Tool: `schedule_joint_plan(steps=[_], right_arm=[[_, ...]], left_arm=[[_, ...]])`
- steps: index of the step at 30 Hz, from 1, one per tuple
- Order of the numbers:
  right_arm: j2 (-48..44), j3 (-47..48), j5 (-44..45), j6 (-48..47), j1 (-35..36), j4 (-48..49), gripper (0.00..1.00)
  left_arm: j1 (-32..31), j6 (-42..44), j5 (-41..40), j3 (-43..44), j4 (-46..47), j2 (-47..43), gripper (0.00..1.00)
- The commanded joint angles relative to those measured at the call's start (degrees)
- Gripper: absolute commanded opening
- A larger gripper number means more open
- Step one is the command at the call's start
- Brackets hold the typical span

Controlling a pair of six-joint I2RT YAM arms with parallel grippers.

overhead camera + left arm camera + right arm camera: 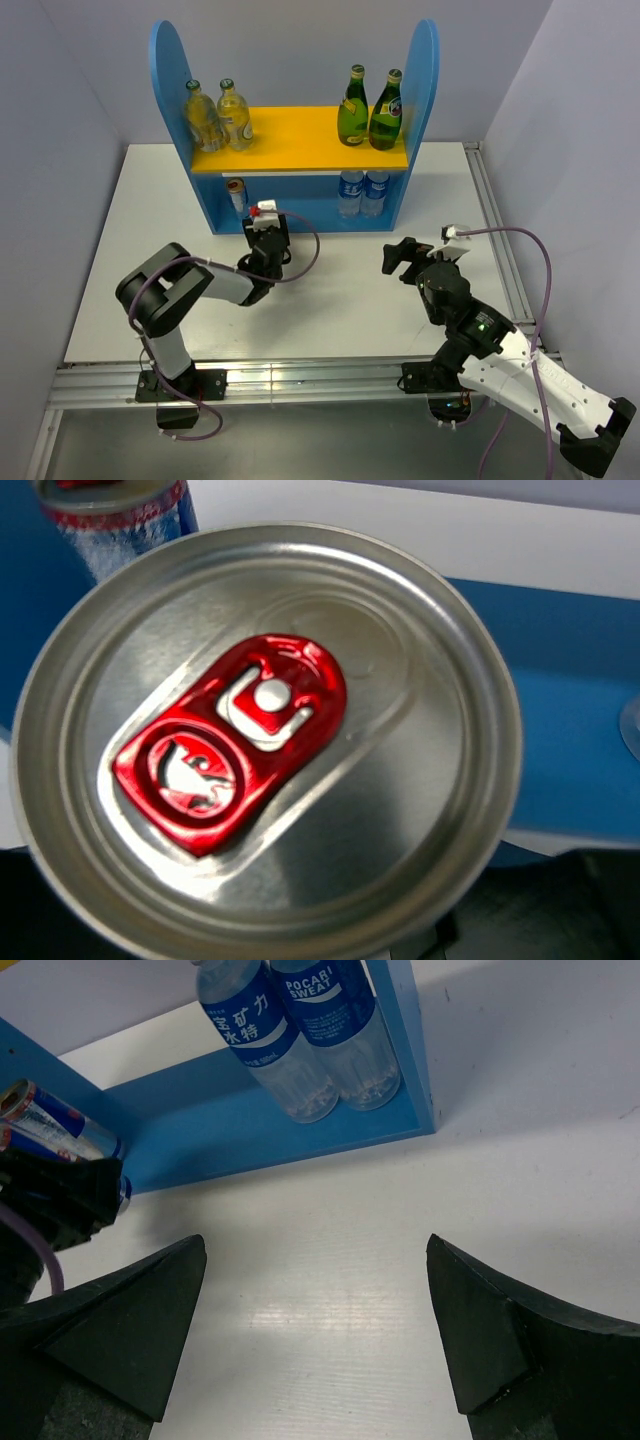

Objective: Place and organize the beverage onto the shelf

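Observation:
The second can is at the shelf's front edge and would drop short there, so I will move it about 9 cm outward, deeper into the shelf, and about 4 cm down before I open my left gripper.
The blue shelf (168, 80) stands at the back. On its yellow upper board are two clear yellowish bottles (218, 118) on the left and two dark green bottles (369, 110) on the right. One slim can (236, 192) stands on the lower level at the left. A second can (265, 740), silver-topped with a red tab, fills the left wrist view. My left gripper (265, 224) is shut on it just in front of the shelf's lower left; its fingers are hidden. My right gripper (315, 1330) hangs open over bare table, holding nothing.
Two blue-labelled clear bottles (362, 192) stand on the lower level at the right, and both show in the right wrist view (300, 1040). The white table (350, 290) runs to a metal rail at its near edge. Grey walls close in both sides.

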Motion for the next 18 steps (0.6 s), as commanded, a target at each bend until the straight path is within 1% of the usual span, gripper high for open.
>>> schedule_joint_plan(steps=[1, 2, 3, 6, 11, 15, 17, 18], right_arm=[[-0.7, -0.6, 0.0, 0.1, 0.3, 1.6, 0.98], [-0.6, -0.6, 0.0, 0.1, 0.3, 1.8, 0.98], [-0.6, -0.6, -0.2, 0.0, 0.3, 2.0, 0.98], [0.3, -0.3, 0.0, 0.0, 0.3, 1.7, 0.98], [0.5, -0.5, -0.2, -0.2, 0.3, 2.4, 0.98], [1.5, -0.3, -0.3, -0.2, 0.3, 2.7, 0.98], [1.7, -0.2, -0.3, -0.2, 0.3, 2.8, 0.98], [1.8, -0.2, -0.3, -0.1, 0.3, 2.8, 0.98]], left_arm=[[2.9, 1.4, 2.7, 6.1, 1.5, 1.1, 0.0], [3.3, 3.3, 3.8, 5.6, 7.3, 1.3, 0.0], [4.0, 3.6, 4.3, 5.8, 7.3, 2.0, 0.0], [6.5, 1.6, 5.2, 10.7, 0.2, 4.0, 0.0], [10.2, -1.3, 7.1, 14.4, -5.6, 5.7, 0.0], [13.0, -3.4, 11.5, 20.4, -14.0, 8.1, 0.0], [14.0, -4.3, 12.5, 22.8, -18.2, 9.0, 0.01], [14.5, -4.5, 12.7, 23.2, -18.4, 9.2, 0.04]])
